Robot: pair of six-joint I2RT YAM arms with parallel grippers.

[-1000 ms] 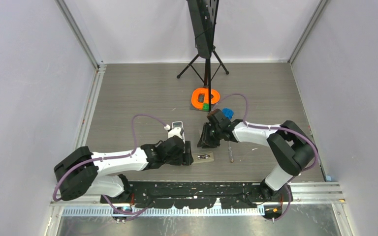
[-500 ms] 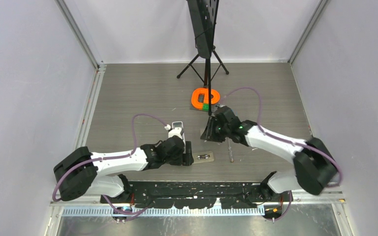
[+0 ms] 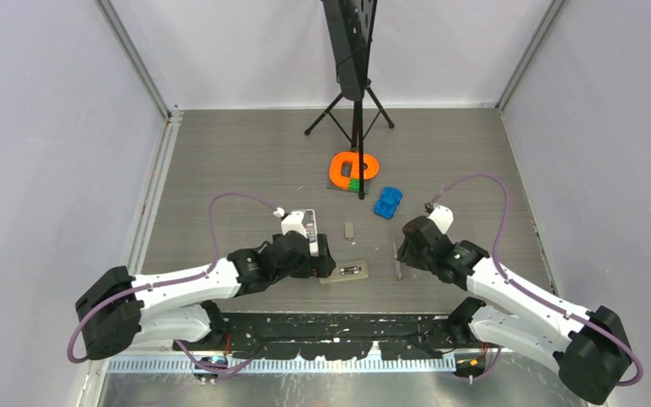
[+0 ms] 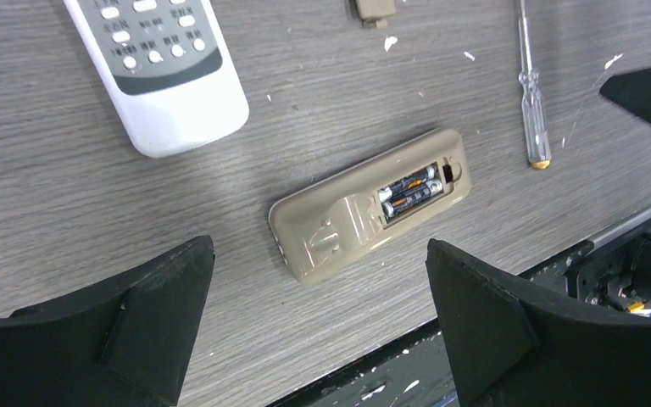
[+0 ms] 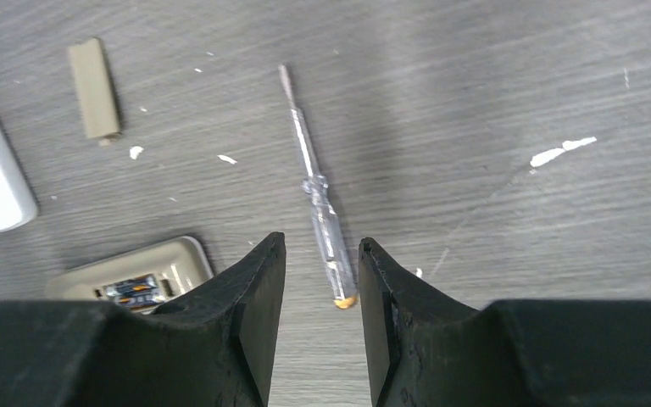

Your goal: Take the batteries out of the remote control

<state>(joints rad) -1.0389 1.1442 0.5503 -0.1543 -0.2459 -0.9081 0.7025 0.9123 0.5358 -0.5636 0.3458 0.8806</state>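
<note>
My right gripper grabs the screwdriver by its clear handle [image 3: 399, 272] [image 5: 330, 242] next, so the screwdriver's metal stem stays free for my left gripper to take.
The beige remote control [image 4: 347, 216] lies back-up near the front edge, its battery bay uncovered. Two slim dark batteries [image 4: 409, 191] sit side by side in the bay. My left gripper [image 4: 316, 254] hangs just above the remote's closed end, open wide, with nothing between its fingers. In the top view the left gripper [image 3: 325, 261] is just left of the remote [image 3: 345, 272]. My right gripper [image 5: 322, 244] is open over the handle end of a clear screwdriver [image 5: 315, 191], not touching it. The right wrist view shows the batteries [image 5: 131, 288] at lower left.
A white remote [image 4: 157, 64] lies beside the left gripper. The beige battery cover [image 3: 349, 229] lies loose behind the remote. Farther back are a blue block [image 3: 388, 203], an orange ring [image 3: 354, 168] and a black tripod stand [image 3: 356, 102]. The black front rail [image 3: 339, 326] borders the table.
The right arm pulled back from the middle to the screwdriver, and the battery cover now lies uncovered on the table. My left gripper opened wider and shifted slightly left.
</note>
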